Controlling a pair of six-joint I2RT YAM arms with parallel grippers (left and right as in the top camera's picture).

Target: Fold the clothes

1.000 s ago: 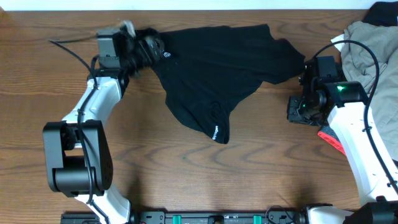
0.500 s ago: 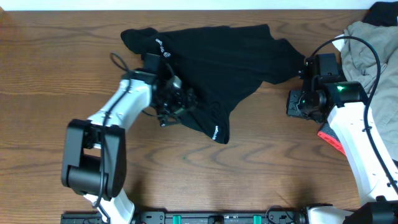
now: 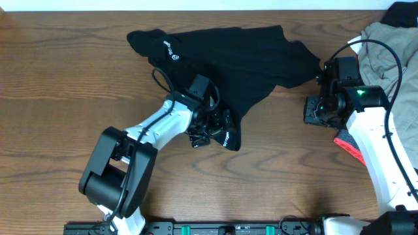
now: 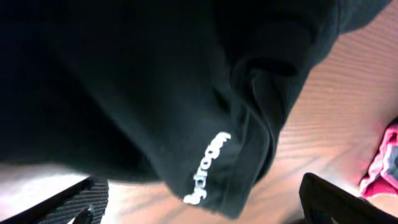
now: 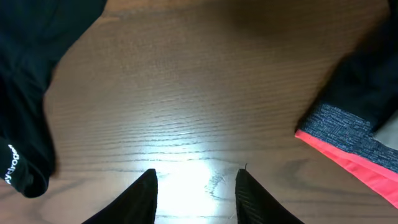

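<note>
My left gripper grabs the black shirt [image 3: 228,62] by its lettered sleeve [image 3: 231,140] next, so that both grippers get to spread the shirt for folding.
The clothes in play are a black short-sleeved shirt [image 3: 228,62], spread crumpled across the far middle of the table. Its lower corner carries white lettering [image 3: 225,138]. My left gripper [image 3: 212,127] hovers at that corner and stands wide open. In the left wrist view the lettered sleeve [image 4: 208,168] hangs between the spread fingers [image 4: 68,202] of my left gripper [image 4: 202,208], unclamped. My right gripper [image 3: 320,111] sits just right of the shirt's right end. It [image 5: 196,186] is open over bare wood, with the shirt [image 5: 25,93] to its left.
A heap of khaki-grey clothes [image 3: 392,46] lies at the back right, with a dark item [image 3: 401,13] in the corner. A coral-pink and grey garment [image 3: 349,147] [image 5: 348,146] lies under the right arm. The table's far edge runs just behind the shirt.
My left arm has swung from the shirt's far-left end down to its lettered lower corner, and that end now lies loose on the table. My right gripper is closing in place.
</note>
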